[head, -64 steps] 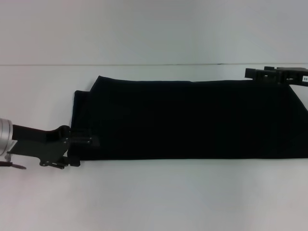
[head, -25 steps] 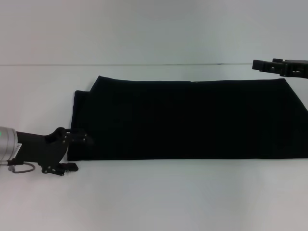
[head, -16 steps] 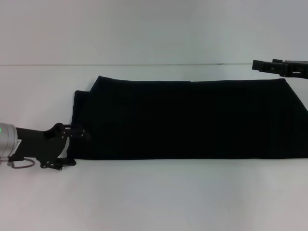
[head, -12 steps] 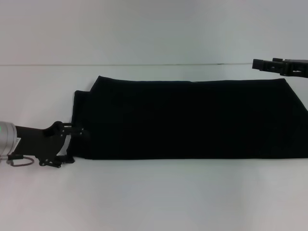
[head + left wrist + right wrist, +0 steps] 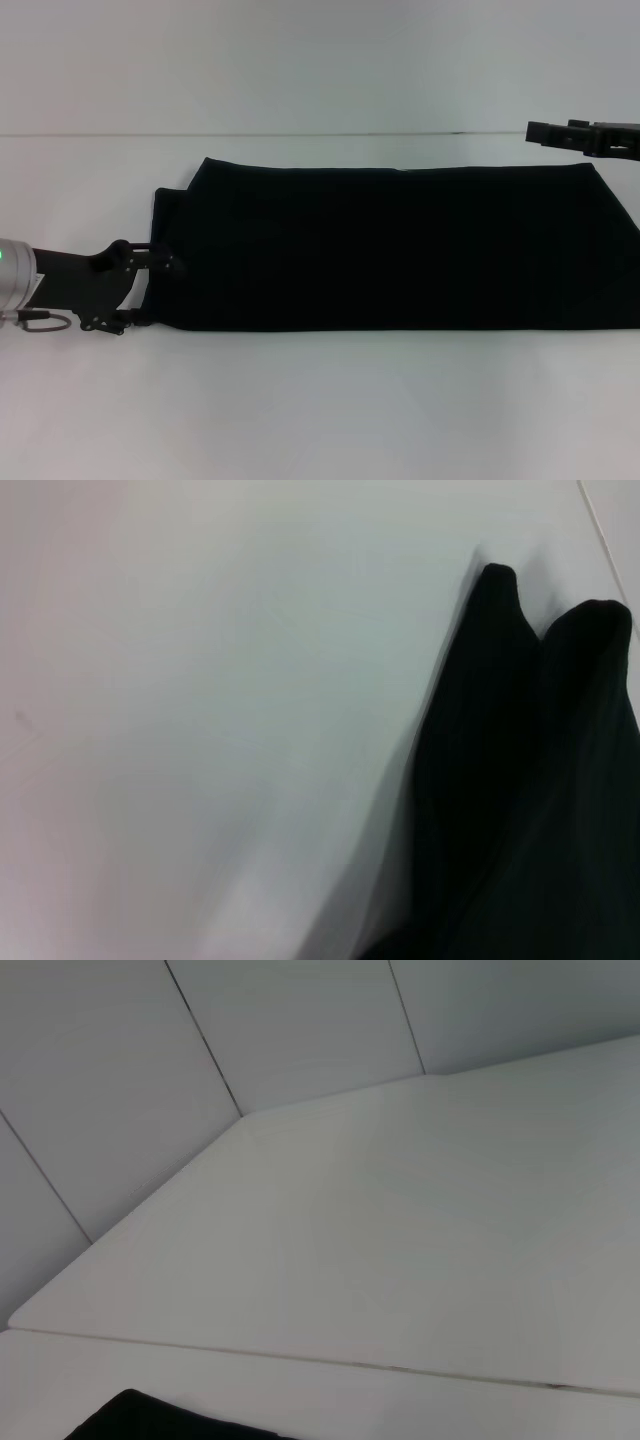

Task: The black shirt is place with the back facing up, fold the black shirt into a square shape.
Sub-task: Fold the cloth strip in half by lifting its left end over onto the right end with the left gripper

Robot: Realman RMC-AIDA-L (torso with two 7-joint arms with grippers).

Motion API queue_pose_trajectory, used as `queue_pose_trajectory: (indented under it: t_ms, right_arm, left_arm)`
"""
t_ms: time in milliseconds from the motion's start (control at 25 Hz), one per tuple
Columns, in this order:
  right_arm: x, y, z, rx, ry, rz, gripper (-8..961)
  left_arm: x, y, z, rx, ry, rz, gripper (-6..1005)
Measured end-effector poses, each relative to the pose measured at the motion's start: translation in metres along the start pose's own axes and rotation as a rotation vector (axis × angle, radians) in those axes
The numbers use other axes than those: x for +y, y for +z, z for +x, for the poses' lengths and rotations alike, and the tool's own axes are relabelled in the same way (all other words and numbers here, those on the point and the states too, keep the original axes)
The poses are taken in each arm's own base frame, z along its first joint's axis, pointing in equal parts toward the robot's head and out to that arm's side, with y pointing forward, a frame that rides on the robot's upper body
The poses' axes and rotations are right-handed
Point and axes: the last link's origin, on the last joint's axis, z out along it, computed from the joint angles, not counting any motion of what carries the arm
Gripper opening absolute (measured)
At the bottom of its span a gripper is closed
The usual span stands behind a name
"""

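My left gripper should close on the black shirt now, because its fingers are on both sides of the shirt's end edge [image 5: 151, 291], one over the shirt and one at the shirt's near corner [image 5: 159, 321].
The black shirt [image 5: 400, 245] lies flat on the white table [image 5: 320, 410] as a long folded band running left to right, with no print showing. My left gripper [image 5: 157, 292] sits low at the shirt's near-left corner, against its left edge. In the left wrist view the shirt [image 5: 520, 810] shows as dark folded cloth beside bare table. My right gripper [image 5: 560, 135] hovers above the shirt's far-right corner, apart from the cloth. The right wrist view catches only a small black tip of the shirt [image 5: 150, 1422].
White table surface runs along the near side and to the left of the shirt. A pale wall [image 5: 320, 60] rises behind the table's far edge [image 5: 300, 134]. The shirt's right end runs out of the head view.
Over 2.6 s the right gripper rose off the shirt's far-right corner and then held still. The left gripper drew back from the near-left corner, then crept slightly farther along the left edge.
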Motion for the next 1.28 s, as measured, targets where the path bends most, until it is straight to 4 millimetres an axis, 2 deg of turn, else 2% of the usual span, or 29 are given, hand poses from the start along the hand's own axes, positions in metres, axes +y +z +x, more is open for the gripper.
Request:
queue_pose_trajectory:
  t_ms: [320,520,760,960,1080,1280]
  right_arm:
    - [-0.001,-0.001,-0.002,-0.004,-0.001,0.004,871]
    - [-0.001,-0.002,-0.003,-0.007,-0.001,0.007,871]
    - [-0.002,-0.003,-0.003,-0.008,-0.001,0.010,871]
    - [-0.002,-0.003,-0.003,-0.008,-0.001,0.013,870]
    - [-0.003,-0.003,-0.003,-0.009,-0.001,0.015,870]
    - [-0.003,-0.003,-0.004,-0.010,-0.002,0.017,870]
  left_arm:
    - [0.005,0.001,-0.001,-0.020,0.063,-0.006,869]
    - [0.001,0.002,-0.005,-0.027,0.112,-0.005,865]
    - [-0.001,0.002,-0.005,-0.026,0.113,-0.002,698]
    - [-0.002,0.002,-0.004,-0.018,0.118,0.001,457]
    - [-0.002,0.002,-0.004,-0.014,0.123,0.003,218]
    - [-0.006,0.001,-0.003,-0.006,0.141,0.008,18]
